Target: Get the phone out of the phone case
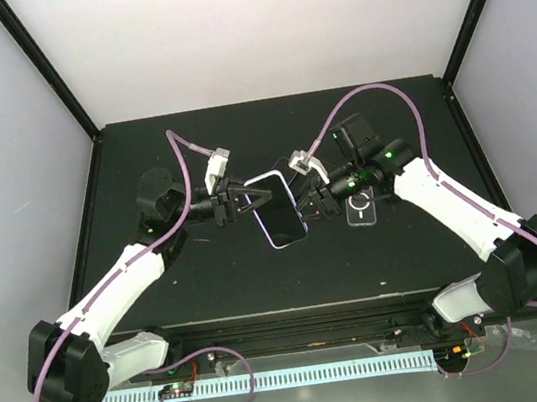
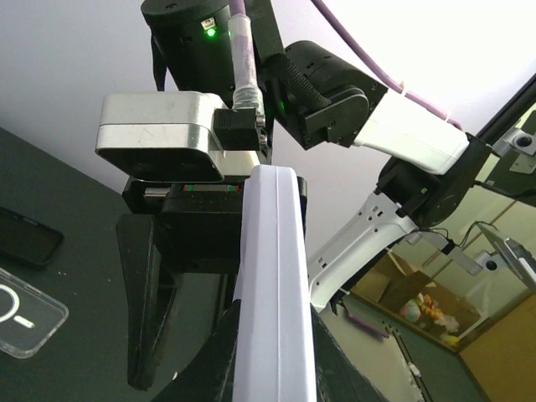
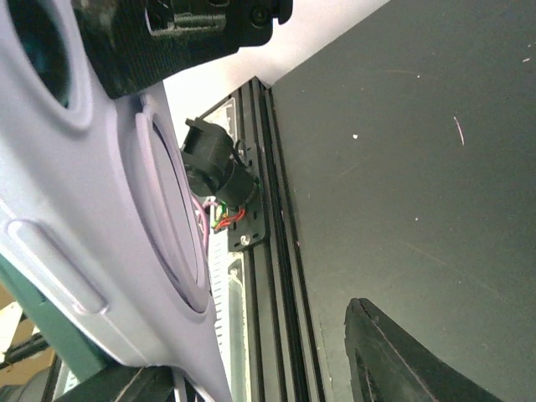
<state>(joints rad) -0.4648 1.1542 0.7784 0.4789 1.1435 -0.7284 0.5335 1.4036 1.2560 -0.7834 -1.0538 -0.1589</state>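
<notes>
I need to reach the lavender case with my right gripper and grab its edge near the case's corner (image 1: 303,224) (image 3: 201,360). The phone is then free to come out.
The phone in its lavender case (image 1: 278,210) is held above the middle of the black table, dark screen up. My left gripper (image 1: 247,204) is shut on its left edge; in the left wrist view the case edge (image 2: 272,276) runs between the two black fingers (image 2: 205,360). My right gripper (image 1: 311,201) is at the case's right edge and is open. In the right wrist view the lavender back of the case (image 3: 84,209) lies by the left finger, and the other finger (image 3: 402,360) stands well apart from it.
A clear case with a ring mark (image 1: 362,209) lies on the table under the right arm; it also shows in the left wrist view (image 2: 25,318). A dark flat phone (image 2: 25,237) lies just beyond it. The table's front rail (image 3: 268,251) runs along the near edge.
</notes>
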